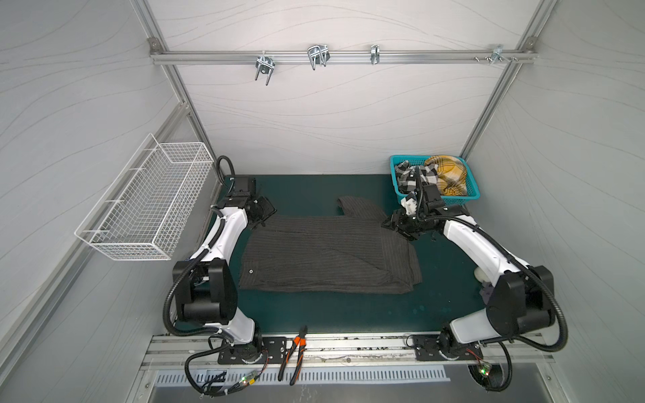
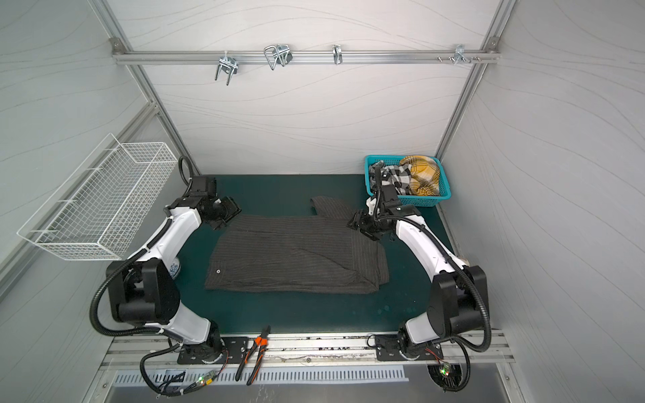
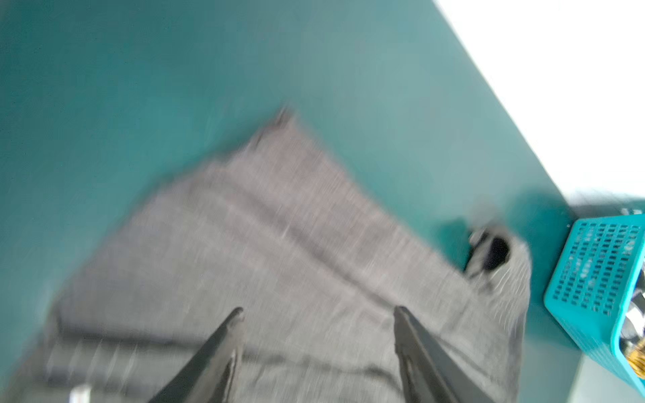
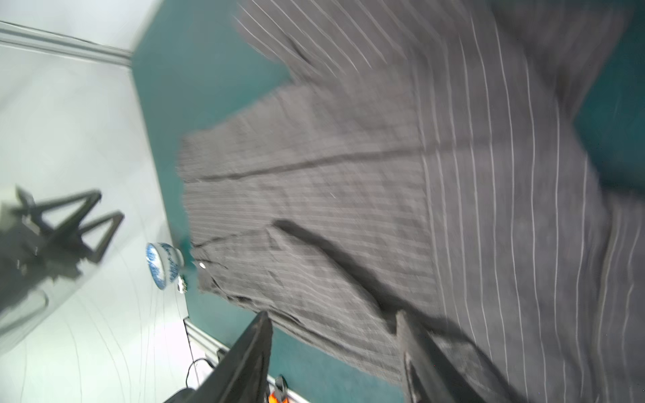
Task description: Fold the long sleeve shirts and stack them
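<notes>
My left gripper grabs the long sleeve shirt by its back corner nearest the white wire basket next, to fold the shirt's back edge forward.
One long sleeve shirt (image 1: 328,258) (image 2: 296,258), dark grey with thin pale stripes, lies partly folded in the middle of the green mat in both top views. A piece of it (image 1: 356,207) sticks out toward the back. My left gripper (image 1: 260,213) (image 2: 223,213) hovers at the shirt's back left corner, open and empty. The left wrist view is blurred and shows the jaws (image 3: 318,310) apart above the cloth (image 3: 279,244). Over the shirt's back right corner my right gripper (image 1: 394,225) (image 2: 357,223) (image 4: 333,314) is open, with nothing held and the fabric (image 4: 349,209) beneath.
A teal basket (image 1: 471,195) (image 2: 443,195) (image 3: 593,272) at the back right holds black-and-white and yellow plaid clothes. A white wire basket (image 1: 146,206) hangs on the left wall. Orange-handled pliers (image 1: 293,352) lie on the front rail. A blue-and-white bowl (image 2: 174,270) (image 4: 164,265) sits by the left arm.
</notes>
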